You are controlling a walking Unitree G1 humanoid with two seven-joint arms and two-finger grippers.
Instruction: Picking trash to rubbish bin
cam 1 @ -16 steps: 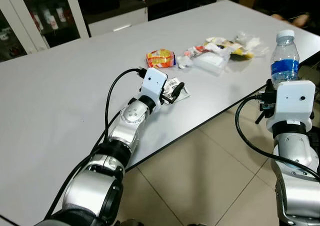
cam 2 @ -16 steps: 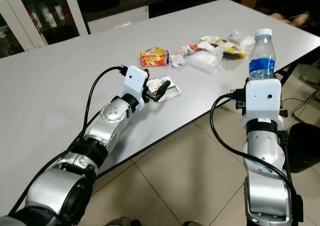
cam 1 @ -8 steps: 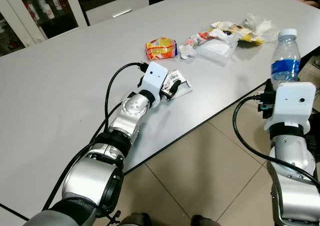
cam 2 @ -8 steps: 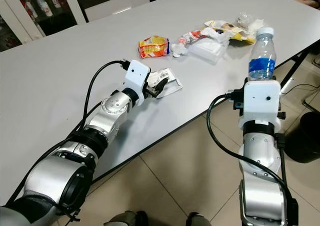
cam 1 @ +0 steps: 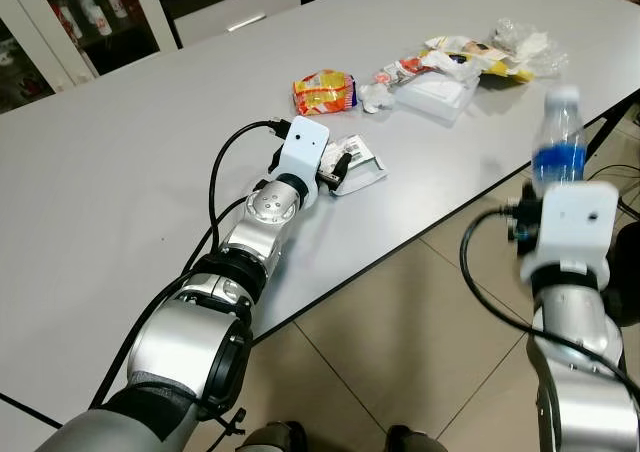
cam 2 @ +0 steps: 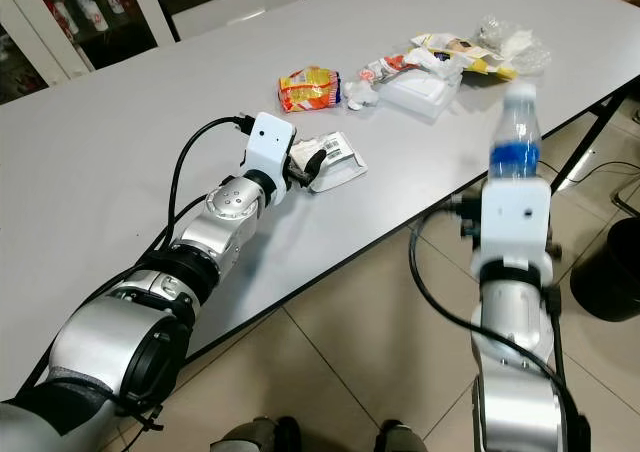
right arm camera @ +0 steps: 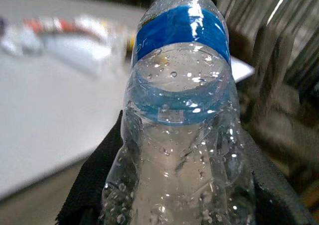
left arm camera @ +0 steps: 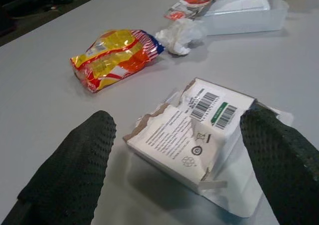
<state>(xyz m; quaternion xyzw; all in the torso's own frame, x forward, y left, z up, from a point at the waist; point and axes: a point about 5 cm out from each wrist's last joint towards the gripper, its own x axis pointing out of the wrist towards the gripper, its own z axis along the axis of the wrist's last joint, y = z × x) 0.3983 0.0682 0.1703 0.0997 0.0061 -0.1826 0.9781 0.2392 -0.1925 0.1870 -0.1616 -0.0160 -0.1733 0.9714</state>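
Observation:
The carton's printed panels lie wide and flat on the tabletop, so my left gripper will next pick up the carton by its thin jutting flap [left arm camera: 213, 184].
A torn white carton [left arm camera: 194, 130] with barcodes lies flat on the grey table [cam 1: 130, 172]. My left gripper [cam 1: 336, 168] rests open at it, one black finger [left arm camera: 65, 175] on each side of the carton and not closed on it. My right gripper [right arm camera: 179, 195] is shut on a clear plastic water bottle [cam 1: 558, 150] with a blue label, held upright off the table's near edge, above the tiled floor. At the far right on the floor stands a dark round bin [cam 2: 610, 282].
Beyond the carton lie an orange and yellow snack packet [cam 1: 324, 90], a crumpled tissue [cam 1: 377, 94], a clear plastic tray [cam 1: 435, 97] and several wrappers [cam 1: 470, 52]. A glass-door cabinet [cam 1: 60, 22] stands behind the table. Table legs [cam 2: 590, 142] stand at the right.
The head view has tilted down. My right arm with the bottle has shifted slightly left and is now blurred. The left gripper has stayed at the carton.

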